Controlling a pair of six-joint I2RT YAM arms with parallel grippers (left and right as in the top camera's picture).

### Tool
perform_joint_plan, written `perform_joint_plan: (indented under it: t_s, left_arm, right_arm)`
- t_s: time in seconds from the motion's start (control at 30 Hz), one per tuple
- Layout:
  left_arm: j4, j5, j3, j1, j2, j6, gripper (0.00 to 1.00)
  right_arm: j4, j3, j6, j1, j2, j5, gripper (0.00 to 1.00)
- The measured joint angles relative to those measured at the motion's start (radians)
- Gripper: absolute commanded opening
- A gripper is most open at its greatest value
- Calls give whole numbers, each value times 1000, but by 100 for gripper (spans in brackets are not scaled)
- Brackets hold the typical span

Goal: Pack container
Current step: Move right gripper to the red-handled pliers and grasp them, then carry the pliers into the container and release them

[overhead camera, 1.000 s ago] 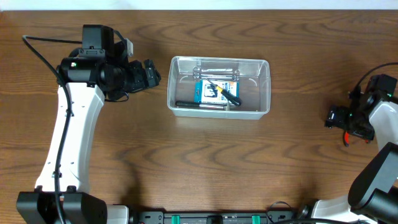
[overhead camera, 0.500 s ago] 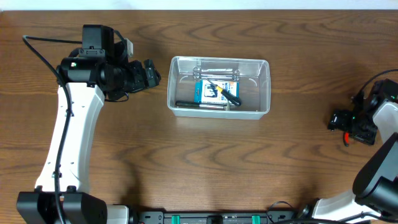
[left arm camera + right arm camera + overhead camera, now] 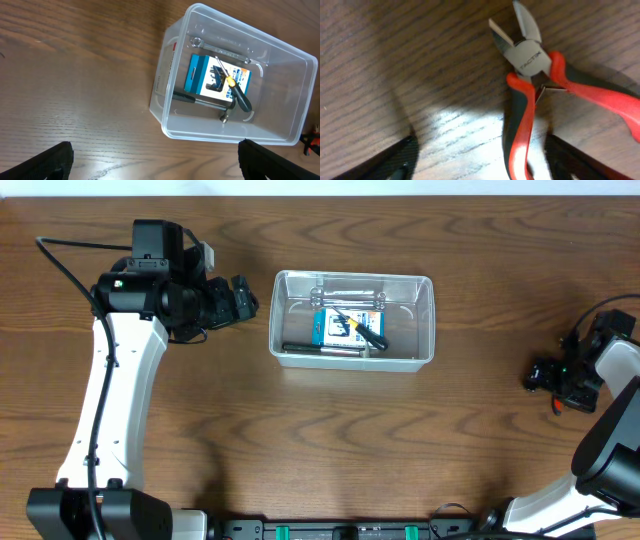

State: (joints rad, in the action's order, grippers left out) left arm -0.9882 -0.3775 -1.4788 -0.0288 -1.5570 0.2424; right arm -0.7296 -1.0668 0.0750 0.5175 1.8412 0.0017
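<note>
My right fingers reach the tabletop around one red-and-black pliers handle, ready to close.
The clear plastic container (image 3: pixel 352 320) stands at the middle of the table and also shows in the left wrist view (image 3: pixel 235 135). It holds a blue-and-white box (image 3: pixel 216 77), a wrench (image 3: pixel 220 48), a yellow-handled tool (image 3: pixel 235 92) and a hammer (image 3: pixel 205 101). My left gripper (image 3: pixel 243 300) is open and empty, just left of the container. My right gripper (image 3: pixel 541 373) is open at the far right, low over red-and-black cutting pliers (image 3: pixel 532 85). One pliers handle lies between its fingers, the other outside them.
The brown wooden table (image 3: pixel 330 440) runs under everything. Its far edge lies along the top of the overhead view. The right arm's body sits at the right edge of the table.
My right gripper shifted slightly along the table's right side and stays over the pliers. The left arm and the container have not moved.
</note>
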Motion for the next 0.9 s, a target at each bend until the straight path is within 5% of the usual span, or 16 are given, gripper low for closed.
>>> perform_joint_plan:
  t_s: [0.1, 0.37, 0.53, 0.9]
  left_arm:
    - [0, 0, 0, 0, 0, 0, 98]
    - [0, 0, 0, 0, 0, 0, 98]
    - [0, 0, 0, 0, 0, 0, 98]
    - [0, 0, 0, 0, 0, 0, 98]
  right_arm:
    - [11, 0, 3, 0, 1, -2, 43]
    - [12, -1, -19, 0, 2, 0, 12]
    - [2, -6, -31, 1, 2, 0, 2]
    - [-158, -97, -31, 5, 35, -51, 1]
